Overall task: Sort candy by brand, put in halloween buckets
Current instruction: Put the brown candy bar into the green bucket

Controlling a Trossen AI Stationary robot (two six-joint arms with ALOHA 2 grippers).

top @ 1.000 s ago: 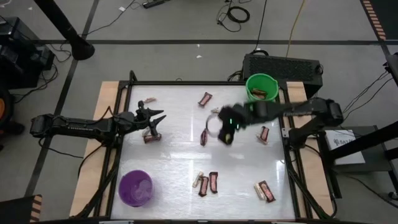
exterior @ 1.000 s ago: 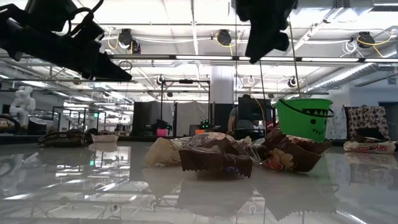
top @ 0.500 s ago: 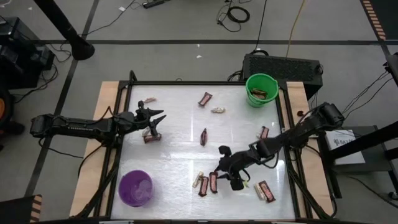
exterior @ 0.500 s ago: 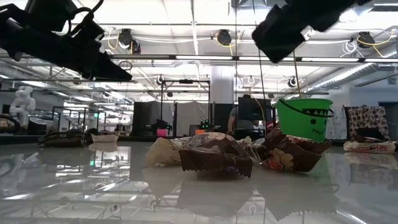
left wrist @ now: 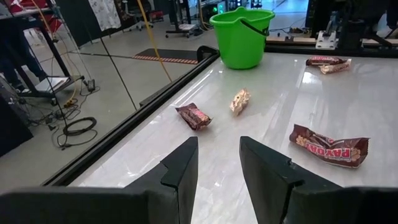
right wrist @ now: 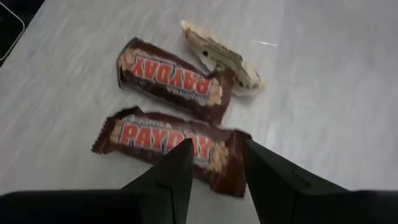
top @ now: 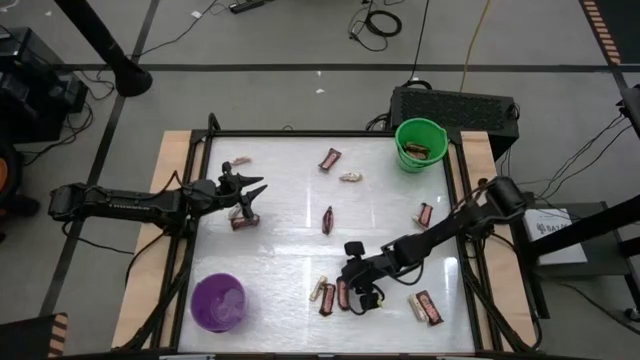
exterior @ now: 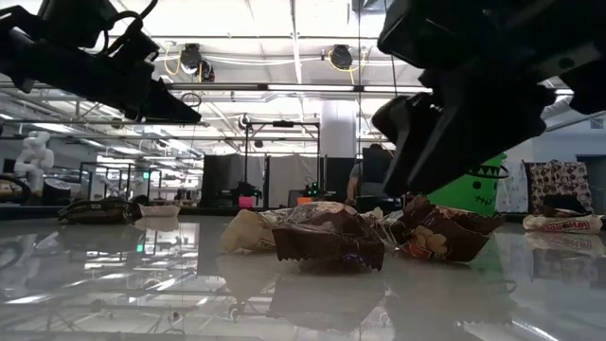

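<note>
The lower PAYDAY bar needs to be sorted into the green bucket (top: 419, 143). My right gripper should grip it by its crimped end next.
Three candies lie close together near the table's near edge: two dark brown PAYDAY bars (right wrist: 177, 78) (right wrist: 171, 143) and a cream-wrapped one (right wrist: 221, 56); they also show in the high view (top: 332, 294). My right gripper (top: 362, 292) (right wrist: 214, 168) is open just above them, its fingers over the nearer brown bar. My left gripper (top: 250, 190) (left wrist: 217, 165) is open and empty above the far left, beside a brown bar (top: 240, 222). The green bucket (top: 419, 143) stands at the far right corner with candy inside. The purple bucket (top: 218, 302) stands at the near left corner.
More candies lie scattered: one at mid-table (top: 327, 219), two toward the far edge (top: 331, 158) (top: 350, 177), one at the far left (top: 240, 160), two at the right (top: 424, 213), two at the near right (top: 427, 307). A raised black frame (top: 460, 230) runs around the table.
My right gripper has swung from the far middle of the table, beside the green bucket, toward the near edge and has come down over the three candies there. My left arm has kept still.
</note>
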